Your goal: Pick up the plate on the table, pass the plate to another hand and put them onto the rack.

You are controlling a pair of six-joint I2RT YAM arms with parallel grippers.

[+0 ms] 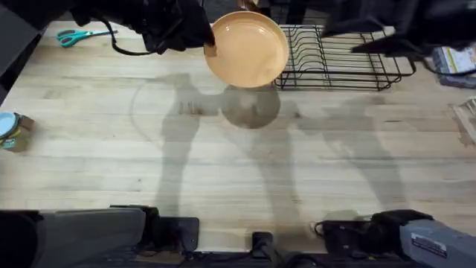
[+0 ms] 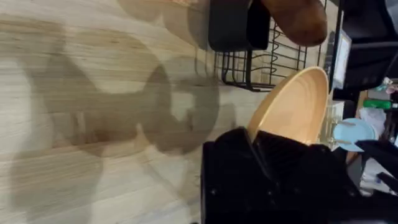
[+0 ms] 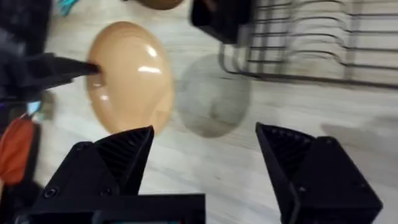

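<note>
The broad dish (image 1: pixel 248 49) (image 3: pixel 132 78) is too wide for my right gripper's fingers, so my right gripper should next grab the plate's free rim opposite my left gripper.
The orange-tan plate (image 1: pixel 247 48) hangs tilted above the table (image 1: pixel 223 164), just left of the rack (image 1: pixel 346 63). My left gripper (image 1: pixel 210 46) is shut on the plate's left rim. In the left wrist view the plate (image 2: pixel 292 106) rises edge-on out of the left gripper (image 2: pixel 255 140). My right gripper (image 3: pixel 205 162) is open and holds nothing. It faces the plate (image 3: pixel 130 74) from a short distance. The left gripper (image 3: pixel 74 68) pinches the plate's left rim. The right arm (image 1: pixel 394 33) hovers dark over the rack's right part.
A dark utensil cup (image 3: pixel 221 18) stands at the rack's (image 3: pixel 311 43) left end. Teal scissors (image 1: pixel 78 35) lie at the far left. A small teal-lidded item (image 1: pixel 11 130) sits at the left edge, and packages (image 1: pixel 454 59) lie at the right edge.
</note>
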